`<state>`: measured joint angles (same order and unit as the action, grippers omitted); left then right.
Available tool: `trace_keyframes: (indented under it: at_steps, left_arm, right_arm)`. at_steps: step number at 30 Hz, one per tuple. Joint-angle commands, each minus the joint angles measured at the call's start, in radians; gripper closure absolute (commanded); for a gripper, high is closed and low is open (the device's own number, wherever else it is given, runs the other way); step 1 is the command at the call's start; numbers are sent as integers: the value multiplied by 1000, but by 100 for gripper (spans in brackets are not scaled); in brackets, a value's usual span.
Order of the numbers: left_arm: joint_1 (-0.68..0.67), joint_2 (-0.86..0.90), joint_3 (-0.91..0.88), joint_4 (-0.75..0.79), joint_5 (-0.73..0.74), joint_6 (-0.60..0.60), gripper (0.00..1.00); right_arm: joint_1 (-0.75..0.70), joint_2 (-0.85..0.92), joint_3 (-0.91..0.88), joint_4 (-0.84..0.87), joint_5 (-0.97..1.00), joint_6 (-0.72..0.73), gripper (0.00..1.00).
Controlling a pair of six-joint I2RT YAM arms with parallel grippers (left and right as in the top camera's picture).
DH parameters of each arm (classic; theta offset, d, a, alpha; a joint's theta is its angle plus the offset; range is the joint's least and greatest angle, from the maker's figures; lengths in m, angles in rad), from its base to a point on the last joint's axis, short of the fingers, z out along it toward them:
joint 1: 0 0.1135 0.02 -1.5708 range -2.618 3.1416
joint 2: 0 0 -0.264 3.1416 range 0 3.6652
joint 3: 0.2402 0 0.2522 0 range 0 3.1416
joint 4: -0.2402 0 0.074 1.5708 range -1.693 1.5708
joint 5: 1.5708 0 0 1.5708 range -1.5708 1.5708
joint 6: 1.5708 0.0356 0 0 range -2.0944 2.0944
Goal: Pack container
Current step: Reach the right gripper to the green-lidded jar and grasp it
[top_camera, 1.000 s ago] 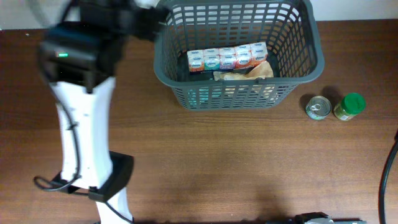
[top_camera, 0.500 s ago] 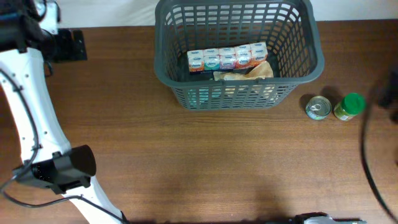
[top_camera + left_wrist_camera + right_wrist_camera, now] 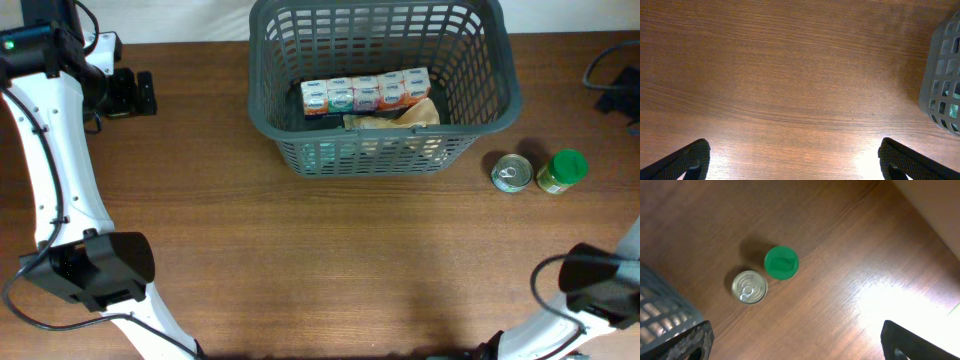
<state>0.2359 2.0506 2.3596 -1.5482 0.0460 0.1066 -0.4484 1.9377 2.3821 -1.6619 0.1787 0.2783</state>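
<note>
The jar should keep its base free to pack upright into the container, so next my right gripper needs to grab it from above around its green-lidded end (image 3: 568, 167) (image 3: 781, 262).
The container, a dark grey lattice basket (image 3: 330, 157), stands at the back centre. It holds a row of small cartons (image 3: 365, 93) and a tan packet (image 3: 395, 117). A corner of the basket shows in the left wrist view (image 3: 945, 75) and in the right wrist view (image 3: 660, 317). My left gripper (image 3: 140, 93) is open and empty over bare wood left of the basket (image 3: 795, 162). My right gripper (image 3: 612, 95) is open and empty at the far right (image 3: 795, 342), above and to the right of the tin can and jar.
A small metal tin can (image 3: 512, 172) and a green-lidded jar (image 3: 562, 170) stand side by side right of the basket. They also show in the right wrist view, the can (image 3: 749, 286) and the jar (image 3: 781, 262). The table's right edge (image 3: 935, 220) is near.
My left arm has swung from beside the basket's left rim out to the far left. My right arm has come into view at the right edge.
</note>
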Motion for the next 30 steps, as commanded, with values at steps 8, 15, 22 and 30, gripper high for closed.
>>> trace_keyframes:
  at_steps: [8, 15, 22, 30]
  left_arm:
    - [2, -2, -4, -1, 11, -16, 1]
    - [2, -2, -4, -1, 11, -16, 1]
    - [2, -2, -4, -1, 11, -16, 1]
    - [2, -2, -4, -1, 11, -16, 1]
  right_arm:
    - [-101, 307, -21, 55, -195, -38, 4]
    - [-90, 341, -137, 153, -199, -59, 4]
    - [-88, 341, -275, 266, -255, -62, 3]
    - [-84, 341, -414, 383, -266, -61, 3]
